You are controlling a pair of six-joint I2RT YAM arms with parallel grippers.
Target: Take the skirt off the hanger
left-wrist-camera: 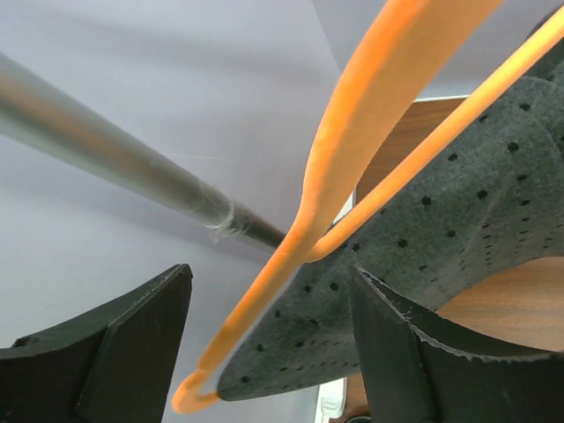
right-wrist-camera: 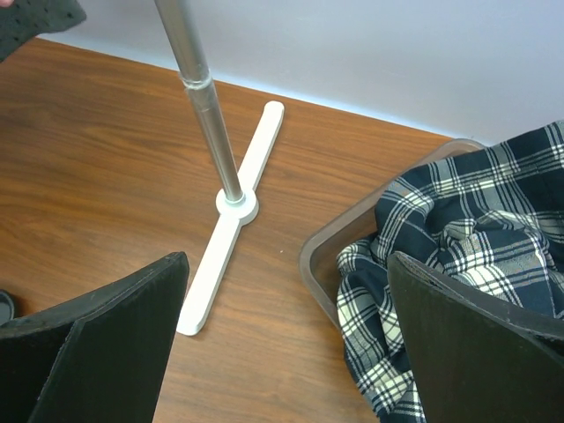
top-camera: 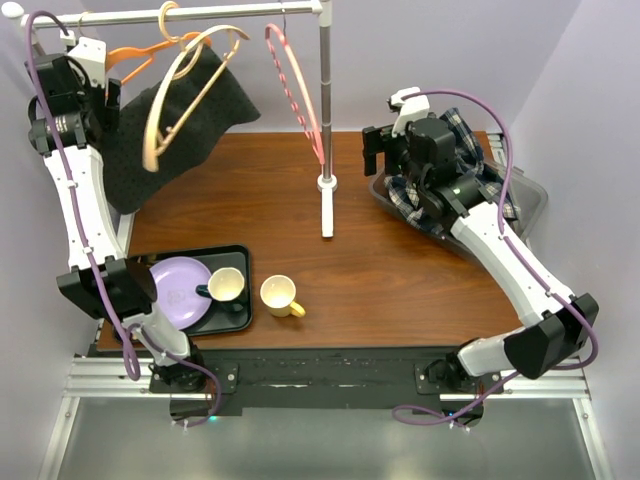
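Observation:
The robot's left gripper should next grab the orange hanger by its bare near end (top-camera: 112,58). That leaves the skirt free for the right gripper to remove.
The dark grey dotted skirt (top-camera: 170,140) hangs at the left of the rack, one corner caught at the lower end of the orange hanger (top-camera: 135,58). My left gripper (top-camera: 108,95) is up beside it. In the left wrist view the jaws of this gripper (left-wrist-camera: 271,275) stand open, with the orange hanger (left-wrist-camera: 352,150) and the skirt's corner (left-wrist-camera: 423,238) between them and untouched. My right gripper (top-camera: 374,152) hovers open over the table near the bin. Nothing lies between its fingers in the right wrist view (right-wrist-camera: 286,260).
A metal rail (top-camera: 200,14) on a pole (top-camera: 325,100) with a white cross foot (right-wrist-camera: 231,220) also carries a beige hanger (top-camera: 185,90) and a pink hanger (top-camera: 295,85). At the right, a grey bin (top-camera: 535,200) holds plaid cloth (right-wrist-camera: 458,238). A black tray (top-camera: 240,255) has a purple plate (top-camera: 180,285) and a cup (top-camera: 226,285); another cup (top-camera: 280,295) stands beside it.

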